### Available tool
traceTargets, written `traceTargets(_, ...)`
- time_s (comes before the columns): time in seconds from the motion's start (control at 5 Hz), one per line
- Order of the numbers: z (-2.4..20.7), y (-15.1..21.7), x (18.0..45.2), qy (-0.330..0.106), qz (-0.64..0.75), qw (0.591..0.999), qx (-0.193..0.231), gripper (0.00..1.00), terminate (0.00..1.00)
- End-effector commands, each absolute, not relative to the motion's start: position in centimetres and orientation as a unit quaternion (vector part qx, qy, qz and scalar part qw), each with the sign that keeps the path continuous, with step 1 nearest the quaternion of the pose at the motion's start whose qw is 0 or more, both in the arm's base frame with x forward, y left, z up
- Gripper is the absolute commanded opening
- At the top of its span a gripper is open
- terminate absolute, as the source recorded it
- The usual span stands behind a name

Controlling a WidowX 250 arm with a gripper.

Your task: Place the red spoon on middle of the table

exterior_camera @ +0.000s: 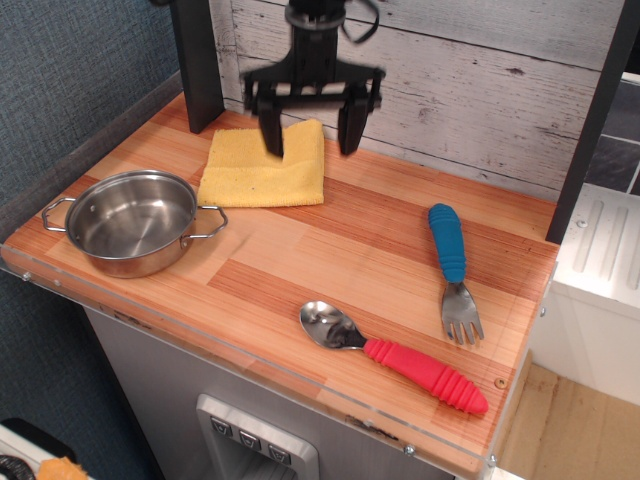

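Note:
My gripper grabs the red spoon by its handle's end [378, 350] beside the metal bowl next, to place the spoon on the middle of the table.
The red spoon [400, 357] lies flat near the front right of the wooden table [330, 245], metal bowl to the left, ribbed pinkish-red handle pointing right. My gripper [310, 148] hangs open and empty at the back of the table, above the right edge of a yellow cloth, far from the spoon. Its two black fingers [271, 130] point down, spread wide.
A yellow folded cloth [263, 165] lies at the back left. A steel pot [133, 220] with two handles stands at the front left. A blue-handled fork [452, 268] lies at the right. A white plank wall and black posts [197, 62] bound the back.

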State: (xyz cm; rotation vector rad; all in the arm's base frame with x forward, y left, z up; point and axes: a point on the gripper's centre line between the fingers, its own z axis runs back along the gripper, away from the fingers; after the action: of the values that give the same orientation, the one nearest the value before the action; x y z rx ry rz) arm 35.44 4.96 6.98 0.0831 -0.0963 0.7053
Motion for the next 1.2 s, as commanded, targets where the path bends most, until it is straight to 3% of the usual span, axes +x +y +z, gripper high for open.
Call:
traceTargets(0.0,9.1,0.1,32.2,-0.056,0.532,0.844,0.038,1.00,0.00)
traceTargets(0.4,8.3,-3.8,27.8,-0.047,0.655,0.753,0.043,1.00,0.00)
traceTargets(0.6,7.3,-5.3,26.5,-0.032,0.676,0.732,0.073,1.00,0.00)
traceTargets(1.0,4.9,-7.3,26.0,-0.043,0.694,0.718,0.033,1.00,0.00)
